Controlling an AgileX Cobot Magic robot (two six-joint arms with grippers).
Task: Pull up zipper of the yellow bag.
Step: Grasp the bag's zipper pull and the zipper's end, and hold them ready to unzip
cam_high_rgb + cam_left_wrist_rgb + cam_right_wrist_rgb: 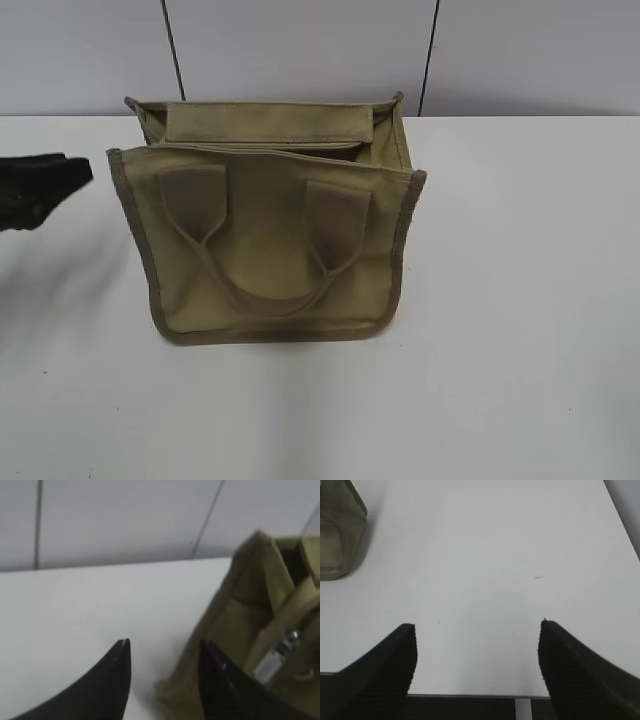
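I should grab the zipper by its fabric end with my left gripper next, and that will keep the bag steady for zipping.
The olive-green bag stands upright mid-table, its front handle loop hanging down the near face and its top open. In the left wrist view the bag fills the right side. The zipper's silver slider lies on a khaki tape inside the bag's top. My left gripper is open and empty just left of the bag's end; its right finger overlaps the bag's corner in that view. It shows as a black shape in the exterior view. My right gripper is open and empty over bare table, right of the bag's corner.
The white table carries only the bag. A grey panelled wall stands close behind it. The table's near edge lies under the right gripper.
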